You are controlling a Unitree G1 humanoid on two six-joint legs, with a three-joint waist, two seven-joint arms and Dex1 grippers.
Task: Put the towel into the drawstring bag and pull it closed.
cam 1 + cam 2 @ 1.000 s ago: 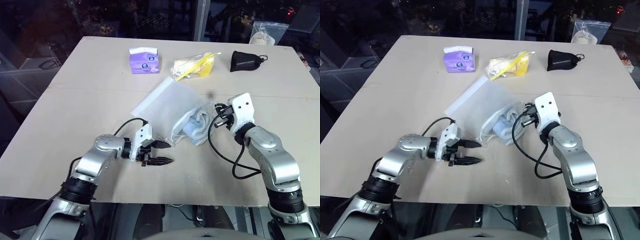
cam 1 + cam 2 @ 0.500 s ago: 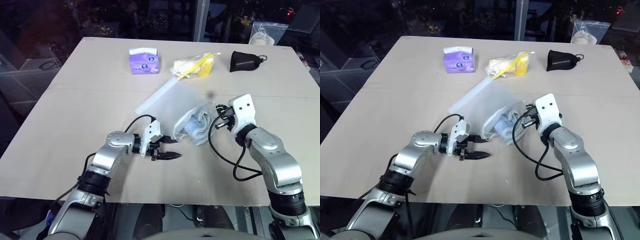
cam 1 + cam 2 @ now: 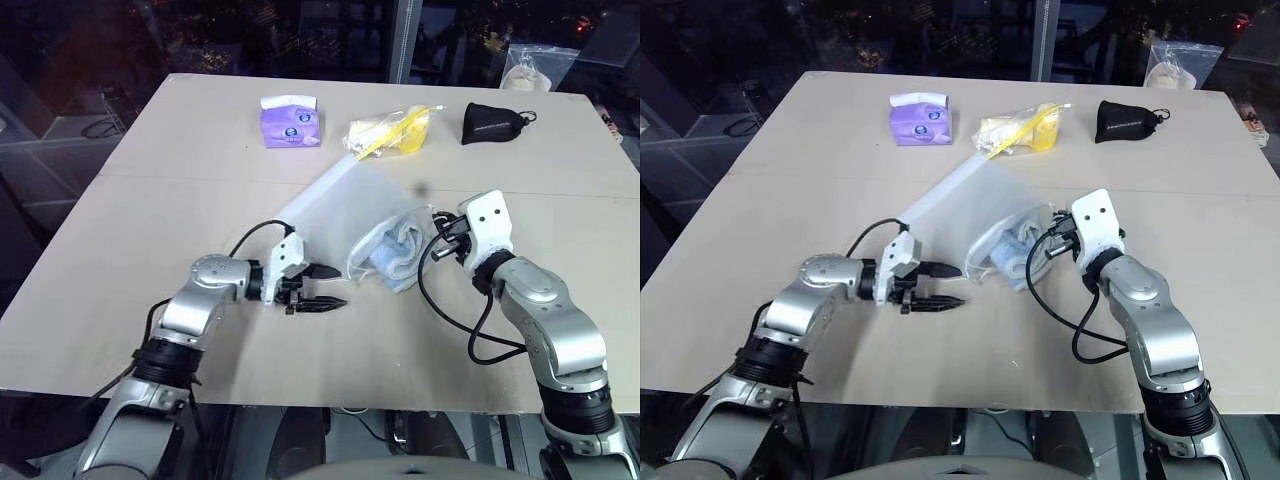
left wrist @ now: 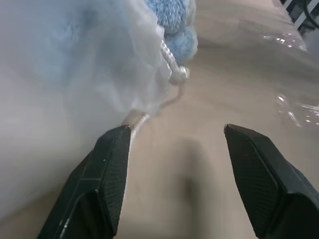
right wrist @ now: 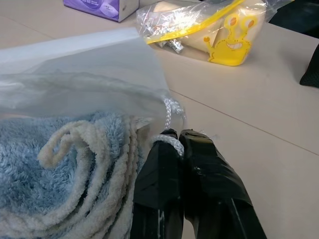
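My left gripper should next grab the white cord by its part at the bag's opening (image 3: 356,266). Then it can pull the bag shut over the towel (image 3: 395,255).
The translucent white drawstring bag (image 3: 340,205) lies mid-table with its mouth toward me. The light-blue towel (image 3: 395,255) sits in that mouth, partly sticking out. My right gripper (image 5: 180,142) is at the right side of the mouth, shut on the white drawstring cord (image 5: 169,112). My left gripper (image 3: 338,287) hovers low over the table just left of the mouth, open and holding nothing. In the left wrist view its fingers (image 4: 112,164) frame bare table, with the bag (image 4: 75,64), a knotted cord (image 4: 174,69) and the towel (image 4: 172,15) just ahead.
At the far side of the table (image 3: 150,250) lie a purple tissue pack (image 3: 290,122), a clear plastic bag with yellow contents (image 3: 388,132) and a small black pouch (image 3: 490,122). Another plastic bag (image 3: 535,65) sits beyond the far right corner.
The left forearm has shifted slightly while its open gripper stays beside the bag's mouth. The right gripper keeps its hold in the same place.
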